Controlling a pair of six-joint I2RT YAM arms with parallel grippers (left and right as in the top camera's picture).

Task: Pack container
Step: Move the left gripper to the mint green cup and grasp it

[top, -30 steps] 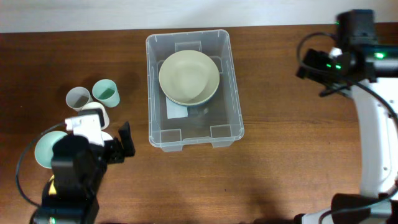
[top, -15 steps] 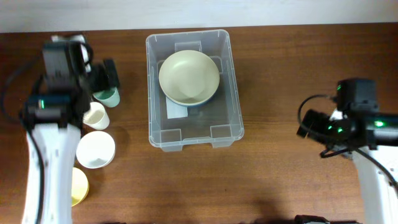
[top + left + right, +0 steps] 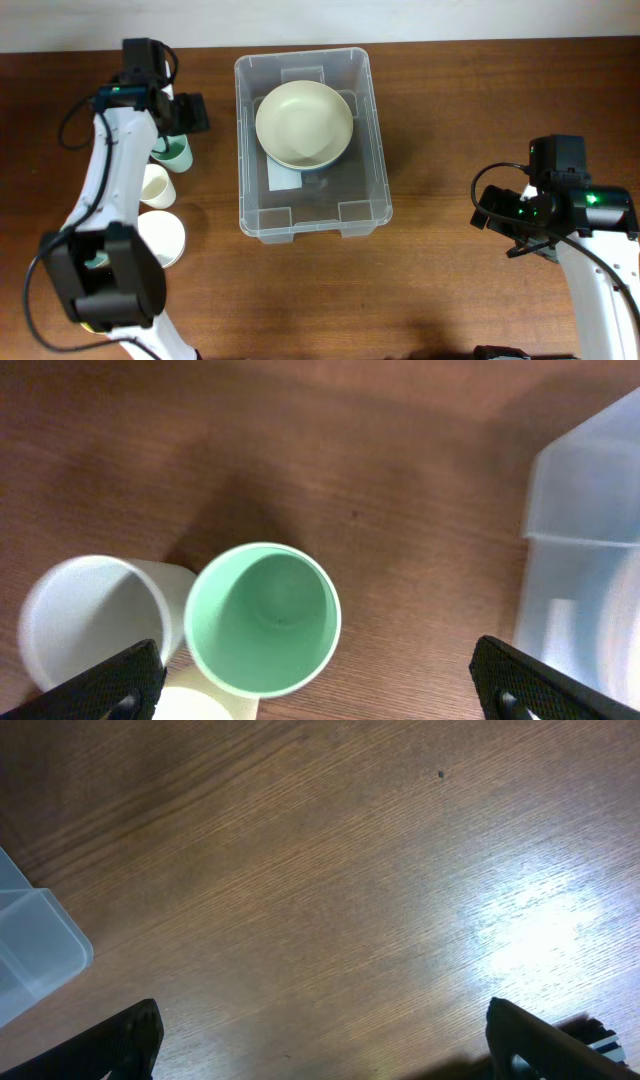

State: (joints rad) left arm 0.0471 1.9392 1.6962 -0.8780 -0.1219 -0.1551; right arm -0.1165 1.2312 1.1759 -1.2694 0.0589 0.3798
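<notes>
The mint green cup's base should stay free to stand inside, so my left gripper grabs its side nearest the container next.
The clear plastic container (image 3: 362, 205) stands at the table's middle and holds a pale green bowl (image 3: 303, 123) over its white floor label. Its corner shows in the left wrist view (image 3: 585, 530) and in the right wrist view (image 3: 35, 950). My left gripper (image 3: 180, 113) is open and empty above a mint green cup (image 3: 177, 155), which sits upright between its fingertips in the left wrist view (image 3: 262, 618). My right gripper (image 3: 497, 215) is open and empty over bare wood right of the container.
Left of the container stand a grey-white cup (image 3: 90, 615), a cream cup (image 3: 155, 185) and a larger white cup (image 3: 160, 238). A pale green dish (image 3: 97, 260) and a yellow one lie under my left arm at the lower left.
My left arm has swung from the front left up to the back, over the mint cup. My right arm has come down from the back right to the right middle.
</notes>
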